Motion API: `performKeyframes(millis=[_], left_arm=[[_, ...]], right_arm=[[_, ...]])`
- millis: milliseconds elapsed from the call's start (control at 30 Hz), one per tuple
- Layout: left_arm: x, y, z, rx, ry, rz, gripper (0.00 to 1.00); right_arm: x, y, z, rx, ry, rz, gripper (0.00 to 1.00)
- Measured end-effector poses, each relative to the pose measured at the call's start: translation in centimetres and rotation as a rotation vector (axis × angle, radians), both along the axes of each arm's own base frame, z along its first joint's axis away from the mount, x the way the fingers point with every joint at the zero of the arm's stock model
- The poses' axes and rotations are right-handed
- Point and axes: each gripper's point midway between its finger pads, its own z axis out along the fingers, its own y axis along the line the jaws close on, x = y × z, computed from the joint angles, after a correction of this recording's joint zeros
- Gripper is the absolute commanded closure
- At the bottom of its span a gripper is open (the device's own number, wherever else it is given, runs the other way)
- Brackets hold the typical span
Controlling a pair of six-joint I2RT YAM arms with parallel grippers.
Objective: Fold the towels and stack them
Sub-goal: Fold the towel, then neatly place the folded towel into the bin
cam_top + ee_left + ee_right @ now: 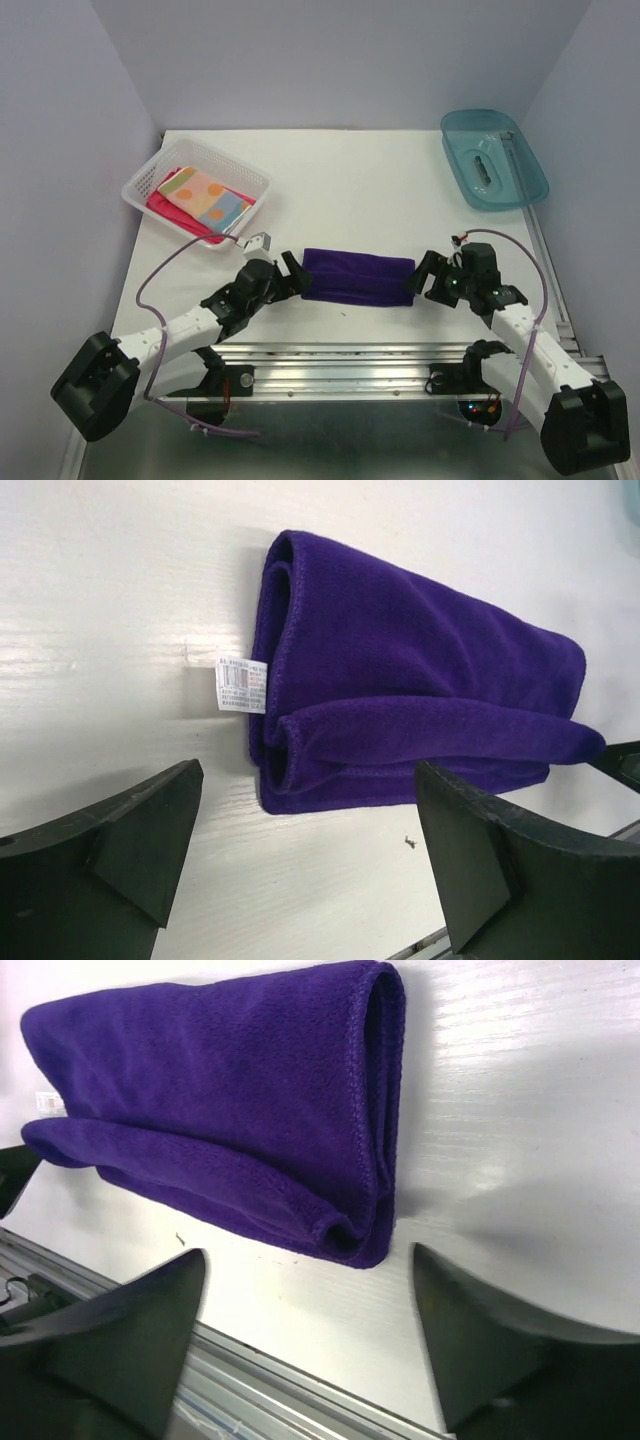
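Note:
My left gripper is about to grab the folded dark purple-blue towel by its white-label end (307,274) (275,703), with the layers together. The rest of the towel stays free for stacking in the basket.
The dark purple-blue towel (358,276) lies folded into a long band on the white table (350,190), near the front edge. My left gripper (293,275) is open and empty at its left end, my right gripper (418,278) open and empty at its right end. The left wrist view shows the towel (400,670) with its white label (242,685) beyond my open left gripper (310,850). The right wrist view shows the towel's folded end (220,1100) beyond my open right gripper (305,1330). The orange polka-dot towel (205,195) lies on the pink-red towel (168,210) in the basket.
The white perforated basket (215,150) stands at the back left. A teal plastic tray (530,165) stands at the back right. A metal rail (350,352) runs along the table's front edge, just in front of both grippers.

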Motion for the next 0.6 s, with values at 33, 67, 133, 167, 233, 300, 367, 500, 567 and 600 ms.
performKeyframes(millis=[33,67,133,167,233,300,367,500,567,600], left_arm=[[0.0,0.0,0.4,-0.006,-0.009,-0.001,0.01],[0.1,0.0,0.9,-0.015,-0.021,-0.002,0.01],[0.3,-0.1,1.4,-0.007,-0.026,-0.004,0.01],[0.5,-0.3,1.7,-0.002,-0.027,-0.005,0.01],[1.3,-0.7,2.3,0.01,-0.033,0.001,0.01],[2.2,-1.1,2.8,0.021,-0.037,0.007,0.01],[3.2,-1.6,2.4,0.059,-0.019,0.016,0.01],[4.4,-2.4,0.7,0.126,0.026,0.013,0.01],[4.6,-2.5,-0.2,0.154,0.05,0.013,0.01],[4.7,-2.5,-0.7,0.166,0.059,0.013,0.01]], right_arm=[[0.0,0.0,0.3,0.001,-0.009,0.0,0.0],[-0.1,-0.1,0.5,-0.002,-0.012,-0.001,0.0],[0.1,-0.1,1.1,-0.007,-0.02,-0.002,0.0],[0.3,-0.2,1.3,-0.012,-0.023,-0.004,0.0],[0.8,-0.3,1.8,-0.021,-0.033,-0.014,0.0],[1.2,-0.5,1.8,-0.031,-0.034,-0.025,0.0],[1.8,-0.7,1.6,-0.047,-0.029,-0.04,0.0],[2.9,-1.2,0.3,-0.089,0.014,-0.068,0.0],[3.1,-1.4,-0.5,-0.12,0.037,-0.075,0.0],[3.0,-1.4,-1.0,-0.134,0.052,-0.073,0.0]])
